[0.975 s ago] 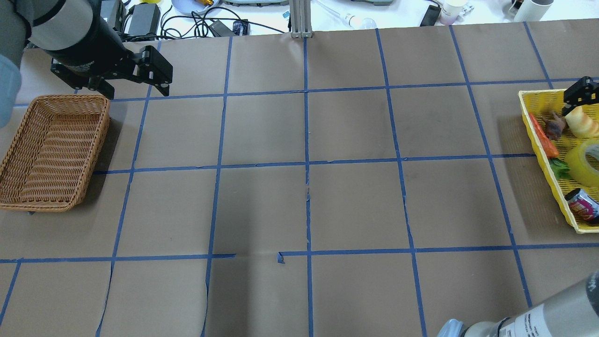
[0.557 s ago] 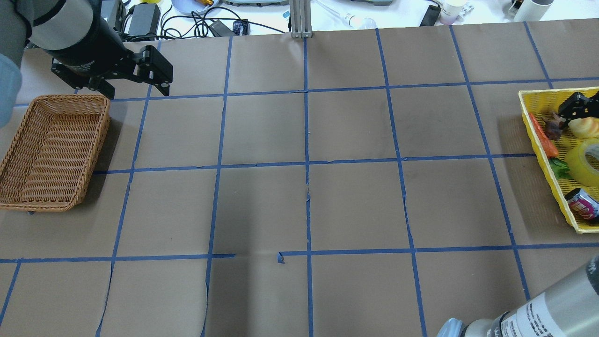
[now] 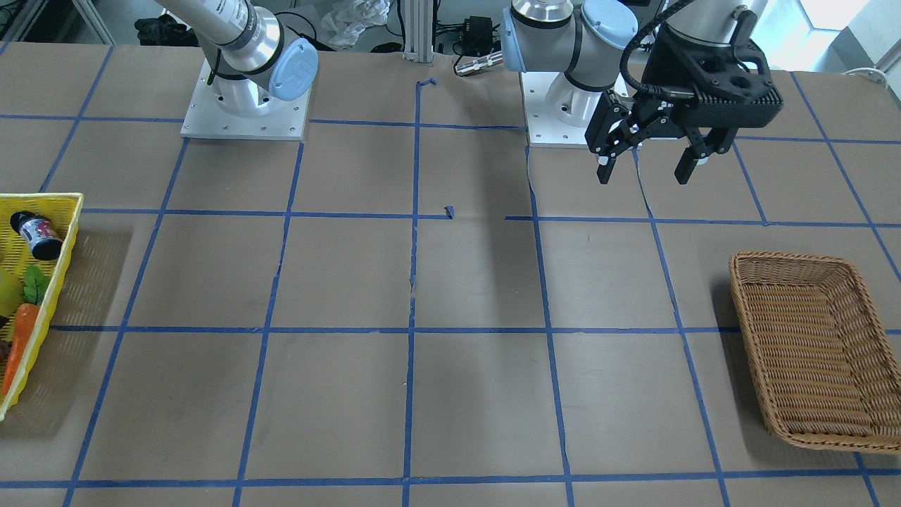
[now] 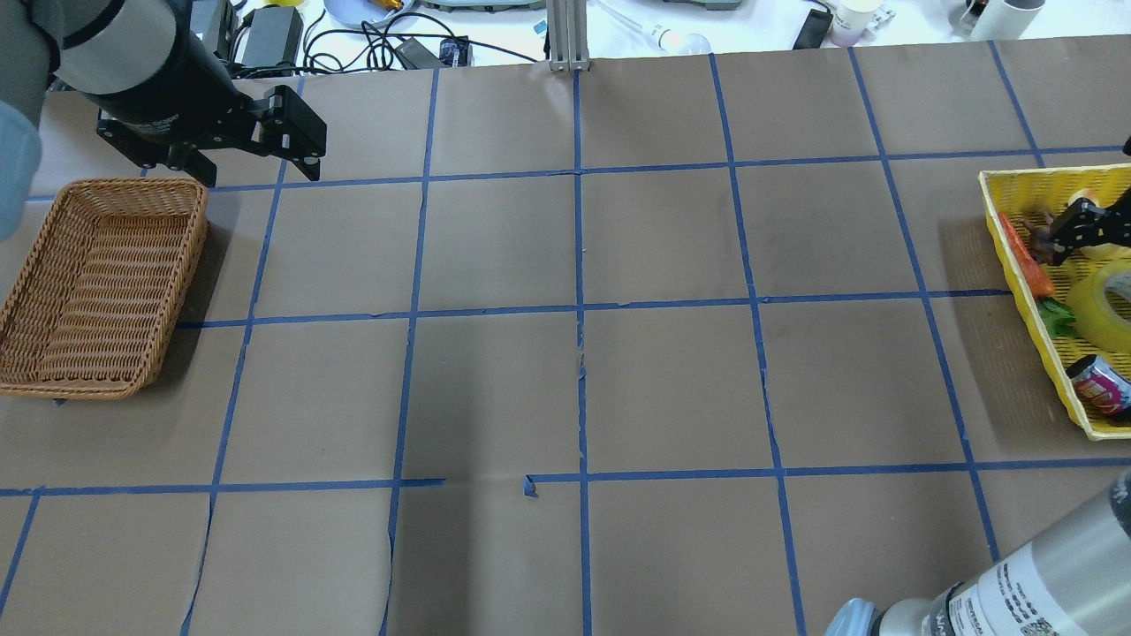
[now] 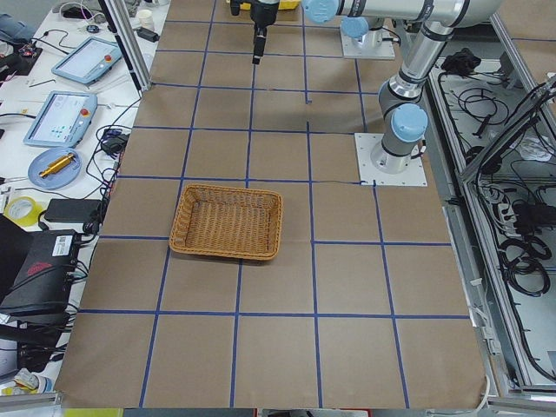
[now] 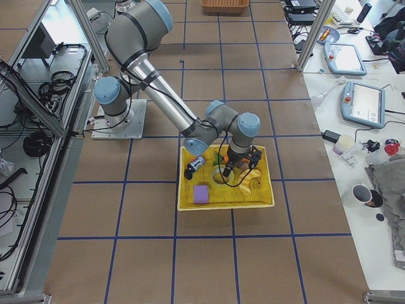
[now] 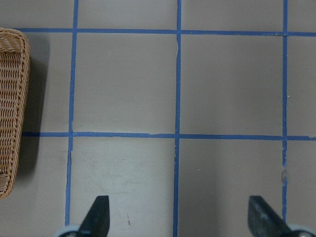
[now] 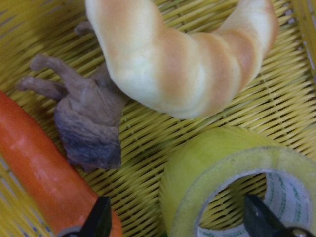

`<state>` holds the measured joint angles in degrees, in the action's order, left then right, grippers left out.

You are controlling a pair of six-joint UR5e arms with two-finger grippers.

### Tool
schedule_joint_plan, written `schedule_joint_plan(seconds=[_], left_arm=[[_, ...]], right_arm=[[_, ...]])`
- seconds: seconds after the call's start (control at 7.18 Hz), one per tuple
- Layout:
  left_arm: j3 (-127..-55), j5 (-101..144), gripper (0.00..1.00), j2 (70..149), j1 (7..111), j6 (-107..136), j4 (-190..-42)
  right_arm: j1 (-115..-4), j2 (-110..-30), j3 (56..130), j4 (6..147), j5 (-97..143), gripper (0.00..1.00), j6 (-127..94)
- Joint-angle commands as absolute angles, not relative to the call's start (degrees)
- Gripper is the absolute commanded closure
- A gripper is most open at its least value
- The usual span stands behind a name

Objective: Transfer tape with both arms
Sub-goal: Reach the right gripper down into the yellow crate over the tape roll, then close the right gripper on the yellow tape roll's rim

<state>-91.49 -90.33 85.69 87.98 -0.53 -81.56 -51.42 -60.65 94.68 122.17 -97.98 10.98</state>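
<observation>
The right gripper grabs the tape roll by its ring wall point(image 8: 190, 190) next, to transfer the tape toward the wicker basket.
The tape point(image 8: 222, 168), a translucent yellow roll with a white core, lies in the yellow basket point(image 4: 1016, 181) at the table's right edge; it also shows in the overhead view point(image 4: 1104, 305). My right gripper point(image 8: 178, 219) is open and hovers low in the basket, with one finger to the left of the roll and the other over its core. In the overhead view only part of the right gripper point(image 4: 1091, 225) shows at the frame edge. My left gripper point(image 4: 256, 166) is open and empty, held above the table just beyond the wicker basket point(image 4: 199, 230).
The yellow basket also holds a bread roll point(image 8: 182, 64), a carrot point(image 8: 39, 163), a grey-brown toy point(image 8: 89, 118), a can point(image 4: 1100, 384) and a purple block point(image 6: 201, 193). The wicker basket point(image 3: 788, 257) holds nothing. Blue tape lines grid the brown table.
My right gripper has mainly come down at the yellow basket, with only a small move sideways. The left arm has not moved.
</observation>
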Motion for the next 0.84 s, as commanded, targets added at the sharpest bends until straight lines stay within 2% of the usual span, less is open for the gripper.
schedule_joint_plan(seconds=[0.0, 0.28, 0.7], left_arm=[[-91.5, -90.4, 0.00, 85.7, 88.0, -0.5, -81.6], [-91.5, -90.4, 0.00, 85.7, 88.0, -0.5, -81.6], [-91.5, -90.4, 0.00, 85.7, 88.0, -0.5, -81.6]], right_arm=[[-51.2, -60.7, 94.7, 121.9, -98.1, 0.99, 12.3], [-51.2, -61.4, 94.2, 121.4, -98.2, 1.00, 12.0], [-52.0, -66.6, 93.8, 116.4, -98.4, 1.00, 7.8]])
